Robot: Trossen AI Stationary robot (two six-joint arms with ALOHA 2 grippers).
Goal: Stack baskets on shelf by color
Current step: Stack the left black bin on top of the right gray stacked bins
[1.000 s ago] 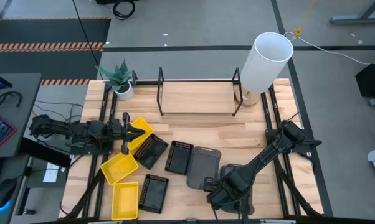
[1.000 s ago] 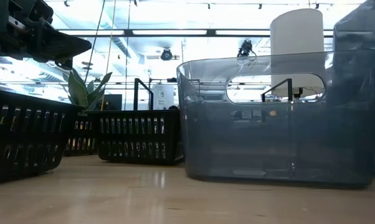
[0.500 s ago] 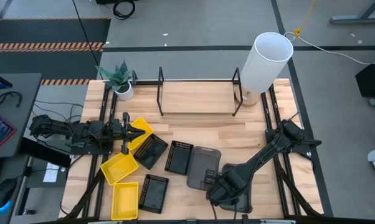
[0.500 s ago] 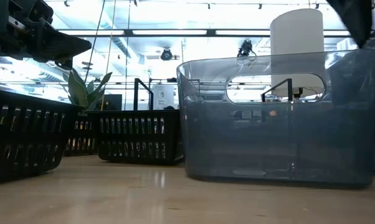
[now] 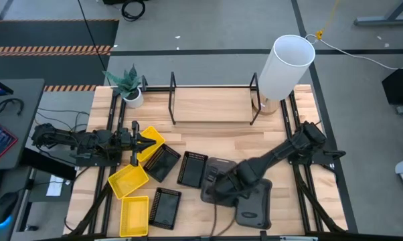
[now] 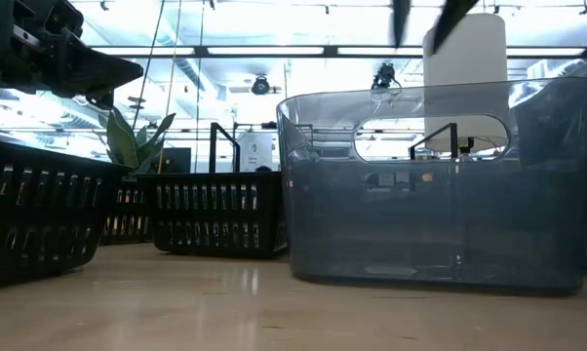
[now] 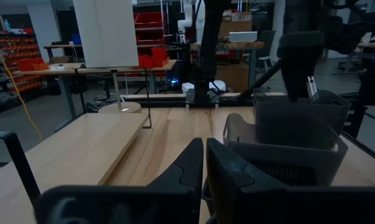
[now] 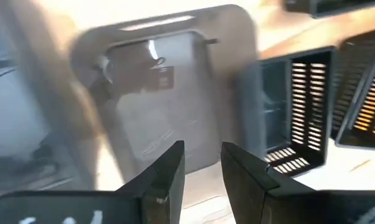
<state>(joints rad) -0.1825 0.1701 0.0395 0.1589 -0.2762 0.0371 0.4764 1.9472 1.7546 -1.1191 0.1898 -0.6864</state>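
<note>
The grey baskets need to be stacked together by color, so my right gripper should next grab the grey basket below it by the basket's side rim (image 8: 248, 99).
My right gripper (image 5: 218, 187) hangs open above a dark grey basket (image 5: 219, 173) (image 8: 169, 106) lying flat on the table; in the low view its fingertips (image 6: 401, 15) stay clear of the basket's rim. A second grey basket (image 5: 253, 202) lies at the near edge. My left gripper (image 5: 146, 140) (image 7: 204, 168) is shut and waits over one yellow basket (image 5: 152, 138), raised off the table. Two more yellow baskets (image 5: 128, 181) (image 5: 134, 215) and three black mesh baskets (image 5: 163, 163) (image 5: 192, 169) (image 5: 166, 206) lie between the arms. The black rod shelf (image 5: 211, 104) stands at the far side, with nothing on it.
A tall white cylinder (image 5: 285, 67) stands at the shelf's right end and a potted plant (image 5: 128, 84) at its left end. Bare wood shows between the shelf and the baskets. The black mesh basket (image 8: 299, 112) sits right beside the grey one under my right gripper.
My right gripper has swung from over the grey basket at the near edge toward the table's left and far side, and now hangs over the other grey basket. The near-edge basket is uncovered. The left arm has kept still.
</note>
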